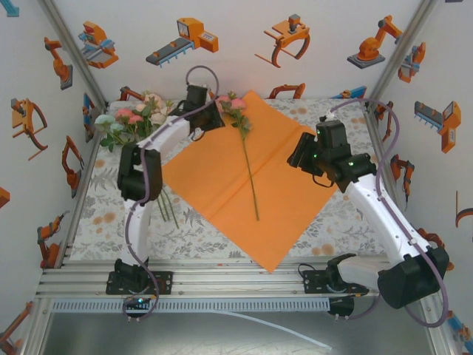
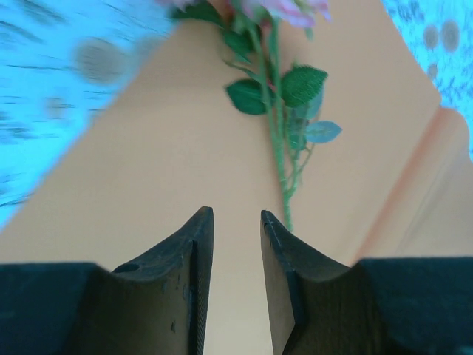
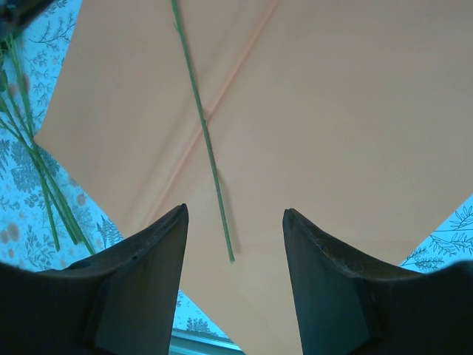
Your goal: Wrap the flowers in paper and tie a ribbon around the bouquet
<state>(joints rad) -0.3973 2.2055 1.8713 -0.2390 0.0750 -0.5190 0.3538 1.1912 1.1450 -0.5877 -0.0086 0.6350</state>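
Observation:
A pale flower from the heap should go beside the rose, so my left gripper should grab its stem below the leaves next.
The orange paper [image 1: 222,177] lies flat as a diamond on the table. One pink rose [image 1: 238,105] rests on it, its thin stem [image 1: 251,174] running toward the near side. The rest of the flowers [image 1: 133,118] lie in a bunch off the paper's left corner. My left gripper [image 1: 218,118] hovers over the paper's far corner just left of the single rose, open and empty [image 2: 236,214], with the rose's leaves [image 2: 299,85] ahead. My right gripper [image 1: 295,157] hangs above the paper's right side, open and empty [image 3: 235,211], the stem end [image 3: 225,240] below it. The ribbon is out of view.
A floral-print cloth [image 1: 96,214] covers the table. White walls with orange robot pictures close in the left, back and right. The bunch's stems [image 3: 41,185] trail past the paper's left edge. An aluminium rail [image 1: 222,281] carries both arm bases at the near edge.

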